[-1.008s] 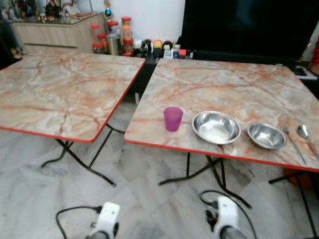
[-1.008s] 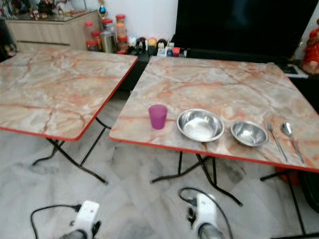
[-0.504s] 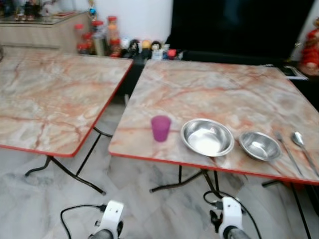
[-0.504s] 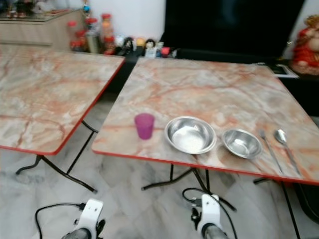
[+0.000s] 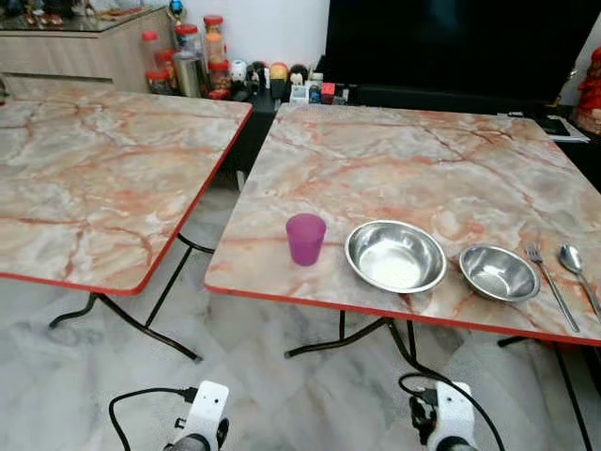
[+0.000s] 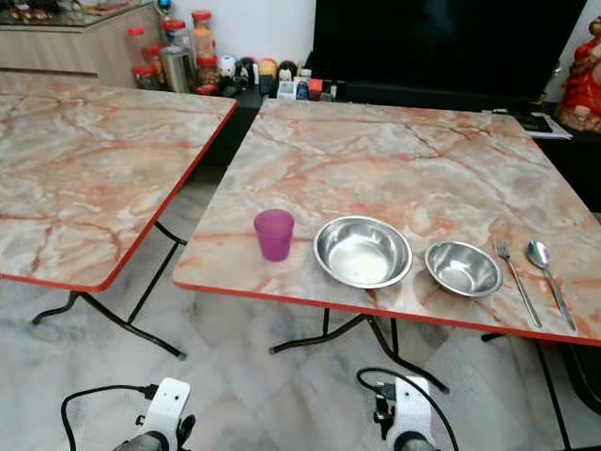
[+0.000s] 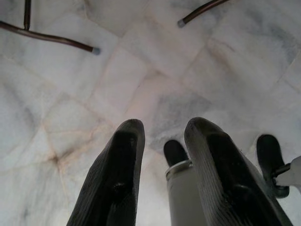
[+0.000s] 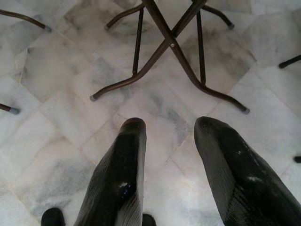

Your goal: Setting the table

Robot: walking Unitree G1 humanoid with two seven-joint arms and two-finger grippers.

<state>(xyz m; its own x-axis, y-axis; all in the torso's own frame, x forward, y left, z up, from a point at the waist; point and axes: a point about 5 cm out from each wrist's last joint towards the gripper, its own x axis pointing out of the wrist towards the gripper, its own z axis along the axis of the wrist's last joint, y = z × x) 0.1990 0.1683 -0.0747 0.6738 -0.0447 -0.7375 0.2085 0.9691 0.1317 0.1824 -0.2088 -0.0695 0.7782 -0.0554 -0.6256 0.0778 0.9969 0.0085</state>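
Note:
The right gripper grips the large steel bowl by its thin rim [image 5: 440, 275] next, since the bowl's round body is wider than my open fingers.
On the right-hand marble table [image 5: 413, 150], near its front edge, a row runs from left to right: a purple cup [image 5: 305, 238], a large steel bowl [image 5: 395, 256], a small steel bowl [image 5: 499, 272], a fork [image 5: 551, 287] and a spoon [image 5: 575, 263]. Both arms hang low in front of that table, the left arm [image 5: 202, 418] and the right arm [image 5: 451, 423]. My left gripper [image 7: 165, 125] is open over the marble floor, holding nothing. My right gripper [image 8: 171, 123] is open too, above the table's black folding legs [image 8: 174, 47].
A second marble table [image 5: 94, 169] stands to the left, with a narrow gap between the two. Behind are a wooden cabinet [image 5: 84, 52], jars [image 5: 192, 66] and small figures on a low black stand, and a large black screen [image 5: 451, 42]. Red figurine [image 6: 580, 80] at far right.
The whole picture has shifted and sharpened as the camera moved. The tableware keeps its places on the table, and both arms still hang low.

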